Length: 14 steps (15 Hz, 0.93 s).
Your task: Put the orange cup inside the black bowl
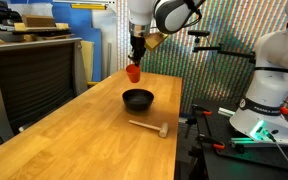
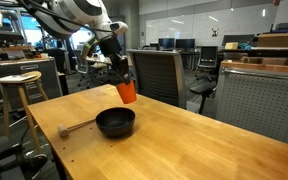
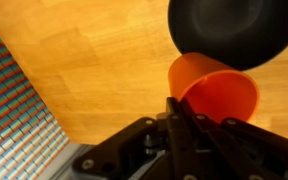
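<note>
The orange cup [image 1: 133,72] hangs high and tilted off the black bowl's middle, so opening now would miss. It should move about 11 cm down and about 3 cm back toward my base, into the bowl, before my gripper releases it.
The orange cup [image 1: 133,72] hangs in my gripper [image 1: 135,60], lifted above the wooden table [image 1: 74,140]. In an exterior view the cup [image 2: 127,91] is tilted in the air, just up and left of the black bowl [image 2: 115,122]. The black bowl [image 1: 137,98] sits on the table nearer the camera than the cup. In the wrist view the cup [image 3: 216,85] is held at its rim by my fingers [image 3: 184,110], with the bowl [image 3: 239,30] beyond it at the top right.
A wooden mallet [image 1: 148,127] lies on the table in front of the bowl; it also shows in an exterior view [image 2: 76,127]. A chair [image 2: 162,75] stands behind the table, a stool [image 2: 19,90] beside it. The table edge runs by a striped backdrop [image 3: 19,110].
</note>
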Available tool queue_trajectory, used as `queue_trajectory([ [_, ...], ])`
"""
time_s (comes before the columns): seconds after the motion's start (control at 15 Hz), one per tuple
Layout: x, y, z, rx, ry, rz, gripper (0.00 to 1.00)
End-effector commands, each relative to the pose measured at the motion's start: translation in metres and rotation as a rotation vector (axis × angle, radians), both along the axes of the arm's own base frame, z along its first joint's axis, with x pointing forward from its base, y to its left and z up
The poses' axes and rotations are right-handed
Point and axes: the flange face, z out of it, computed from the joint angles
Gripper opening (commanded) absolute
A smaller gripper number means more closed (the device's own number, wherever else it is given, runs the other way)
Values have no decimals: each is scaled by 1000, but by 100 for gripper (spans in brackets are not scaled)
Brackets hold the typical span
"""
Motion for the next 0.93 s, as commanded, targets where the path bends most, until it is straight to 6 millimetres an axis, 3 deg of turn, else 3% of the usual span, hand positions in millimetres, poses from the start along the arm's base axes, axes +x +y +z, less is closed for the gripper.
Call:
queue_trajectory([
  [0.0, -20, -8, -32, 57, 74, -51, 1],
  [0.27, -23, 4, -69, 161, 111, -55, 1],
  [0.47, -16, 18, -83, 241, 81, -9, 1],
  [0.53, -13, 20, -85, 261, 70, 9, 9],
  [0.6, -11, 20, -87, 272, 65, 18, 31],
  [0.73, -9, 14, -85, 287, 55, 23, 34],
  [0.87, -10, 10, -78, 276, 46, 30, 48],
])
